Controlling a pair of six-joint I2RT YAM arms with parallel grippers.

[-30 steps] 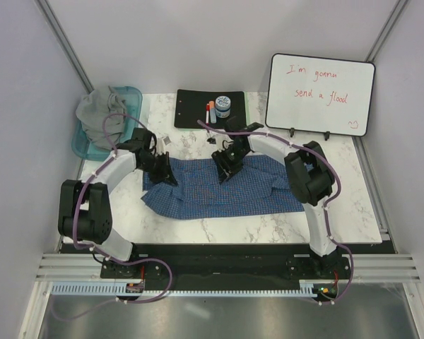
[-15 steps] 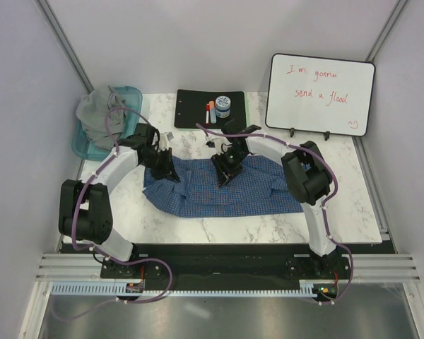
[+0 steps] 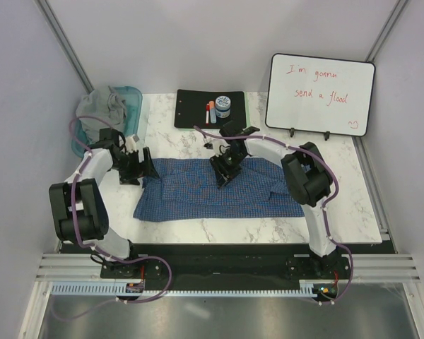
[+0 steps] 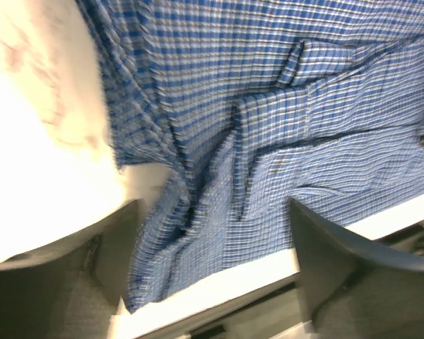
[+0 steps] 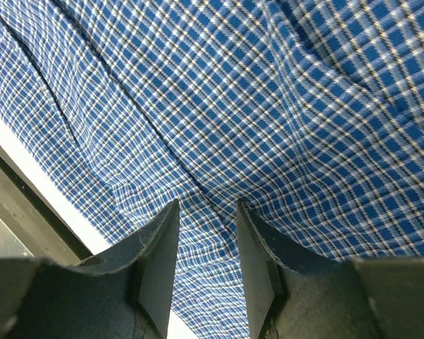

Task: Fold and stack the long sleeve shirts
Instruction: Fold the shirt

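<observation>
The blue-and-white check shirt (image 3: 219, 192) needs its side folded inward, so my left gripper should grab it next by the rumpled cloth at its outer edge (image 3: 149, 186).
The blue-and-white check shirt (image 3: 219, 192) lies spread across the middle of the marble table (image 3: 343, 208). My left gripper (image 3: 140, 168) hovers at the shirt's left edge, open, its fingers (image 4: 92, 261) wide apart over rumpled check cloth (image 4: 304, 106) and holding nothing. My right gripper (image 3: 222, 174) stands on the shirt's upper middle. Its jaws are part open with the tips down on the cloth (image 5: 283, 106), and a crease runs into the gap between them. The grey shirt (image 3: 99, 106) is bundled in the teal tub (image 3: 132, 92) at the back left.
A whiteboard (image 3: 321, 92) on small stands is at the back right. A black clipboard (image 3: 192, 109) at the back centre carries a small jar (image 3: 222, 106) and a marker (image 3: 211, 111). The table's front edge shows in both wrist views.
My left gripper has let go of the shirt's left edge, opened wide and drawn back to the left. That side of the shirt now lies flatter and further left. The right gripper has stayed put.
</observation>
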